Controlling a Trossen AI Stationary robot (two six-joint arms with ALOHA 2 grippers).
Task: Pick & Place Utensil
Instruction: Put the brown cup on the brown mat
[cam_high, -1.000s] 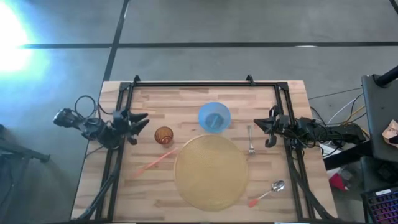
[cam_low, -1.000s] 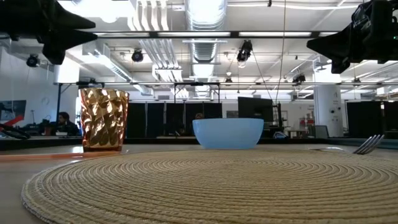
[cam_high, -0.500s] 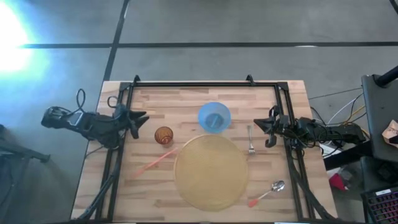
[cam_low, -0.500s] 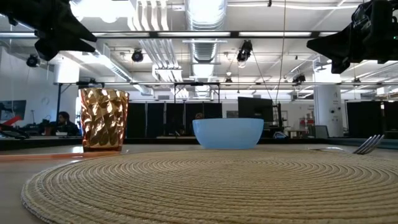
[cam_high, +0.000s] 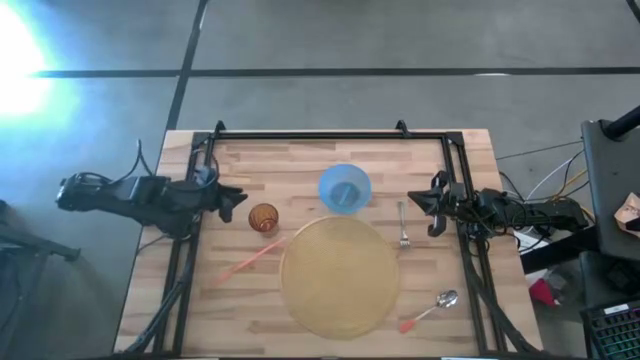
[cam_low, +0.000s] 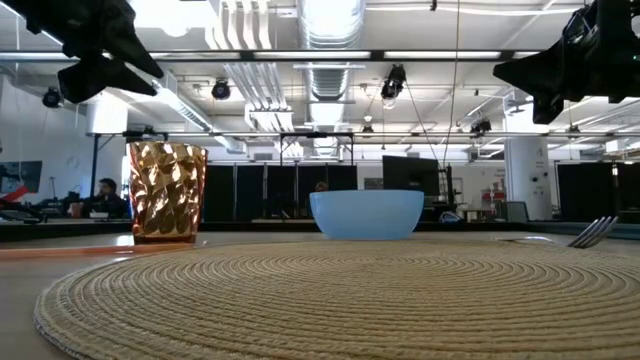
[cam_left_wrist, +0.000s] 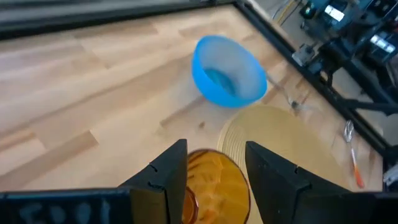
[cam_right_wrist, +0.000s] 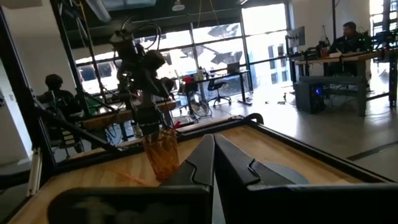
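The left gripper picks up the amber cup by its rim (cam_high: 264, 207) next. It then sets the cup on the woven round placemat (cam_high: 340, 276).
A metal fork (cam_high: 403, 226) lies flat on the wood right of the woven round placemat (cam_high: 340, 276). A spoon with an orange handle (cam_high: 431, 310) lies by the mat's near-right rim. A long orange utensil (cam_high: 247, 262) lies left of the mat. My left gripper (cam_high: 236, 200) hovers open just left of the amber cup (cam_high: 264, 218); in the left wrist view its gripper (cam_left_wrist: 217, 163) frames the cup (cam_left_wrist: 214, 183) from above without touching. My right gripper (cam_high: 430, 205) is shut, in the air at the table's right side, right of the fork's handle.
A blue bowl (cam_high: 345, 188) stands beyond the placemat, between the cup and the fork. Black frame rails (cam_high: 200, 160) run along the table's left, far and right edges. Bare wood lies at the far left and near left of the table (cam_high: 230, 320).
My left arm has stretched out lower toward the table's left edge while its wrist turned. The gripper first drew toward the far edge, then came back a little toward the cup. In the low view it has risen. The right arm and all objects stayed still.
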